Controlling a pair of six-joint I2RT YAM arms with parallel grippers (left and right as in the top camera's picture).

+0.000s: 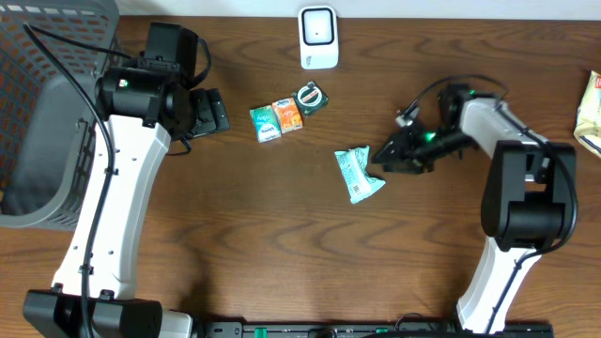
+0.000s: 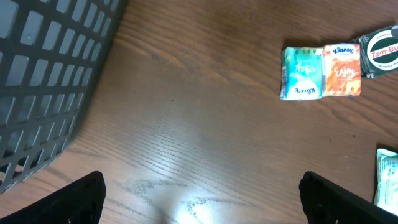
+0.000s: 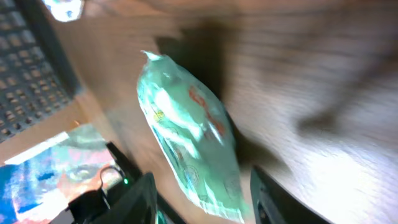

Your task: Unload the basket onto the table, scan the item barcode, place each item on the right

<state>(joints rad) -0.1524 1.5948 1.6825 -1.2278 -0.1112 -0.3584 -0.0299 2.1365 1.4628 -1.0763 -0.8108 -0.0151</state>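
I should next grab the pale green packet (image 1: 360, 174) with my right gripper, by the packet's end nearest that gripper. The rest of the packet stays uncovered to show its barcode for scanning.
The item, a pale green crinkly packet (image 1: 360, 174), lies on the wooden table at centre right. My right gripper (image 1: 387, 155) sits just right of it, its fingers pointing at the packet's right end. In the right wrist view the packet (image 3: 186, 130) lies between the dark fingers (image 3: 134, 199), with a gap showing on each side; the gripper (image 3: 202, 190) is open. A white scanner (image 1: 318, 38) stands at the back centre. My left gripper (image 1: 208, 111) hovers at the back left, open over bare wood (image 2: 202, 199).
A grey mesh basket (image 1: 47, 113) fills the left edge. A green tissue pack (image 1: 266, 122), an orange one (image 1: 288, 115) and a square dark green box with a round logo (image 1: 309, 97) lie at back centre. Another packet (image 1: 590, 113) sits at the right edge.
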